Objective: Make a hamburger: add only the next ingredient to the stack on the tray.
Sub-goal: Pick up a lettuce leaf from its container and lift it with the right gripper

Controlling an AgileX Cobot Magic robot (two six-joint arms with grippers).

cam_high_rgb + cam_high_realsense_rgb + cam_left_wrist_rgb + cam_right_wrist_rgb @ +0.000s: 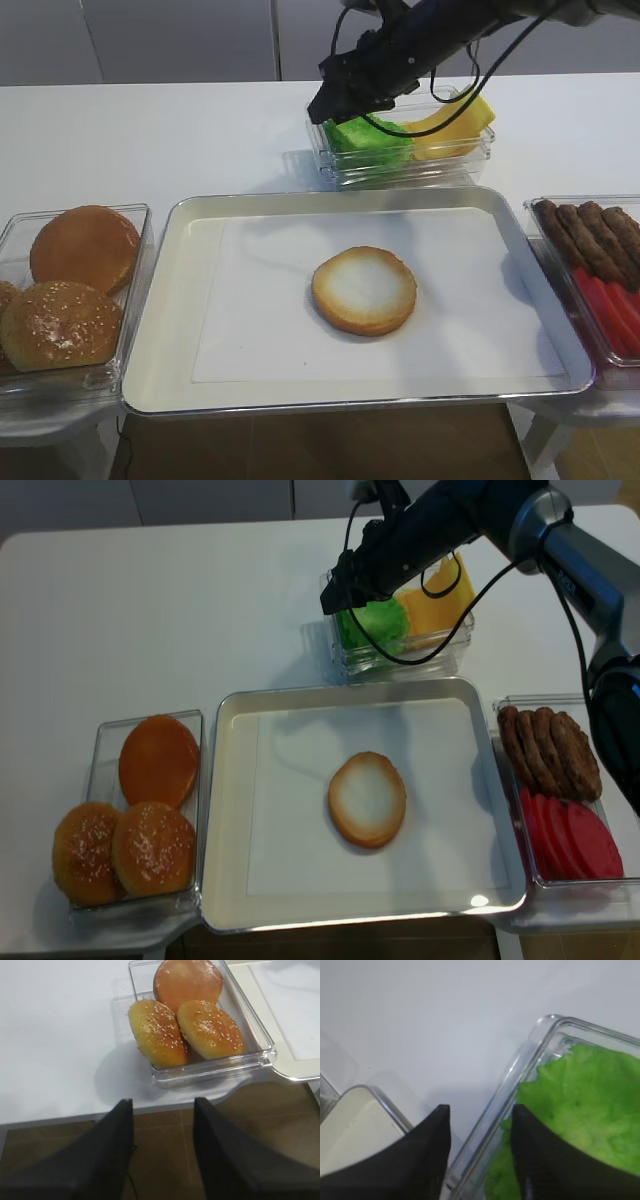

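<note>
My right gripper grabs the lettuce leaf (375, 620) by its ruffled edge (346, 630) next, where the soft frill stands up.
The bright green lettuce leaf (368, 136) (375, 620) lies in a clear tub (420, 172) behind the tray. My right gripper (325, 108) (481, 1110) hangs open over that tub's left wall. One finger is outside above the table and the other is over the lettuce (585, 1105), with nothing between them. The bun bottom (364, 290) (367, 798) lies bare on the paper in the middle of the silver tray (200, 300). My left gripper (162, 1105) is open and empty, off the table's front edge near the bun tub; both high views miss it.
Yellow cheese slices (455, 125) share the lettuce tub. A tub of domed bun tops (70, 290) (190, 1015) stands left of the tray. Brown patties (600, 235) and red slices (615, 310) fill a tub on the right. The tray's corner (350, 1130) shows beside the right fingers.
</note>
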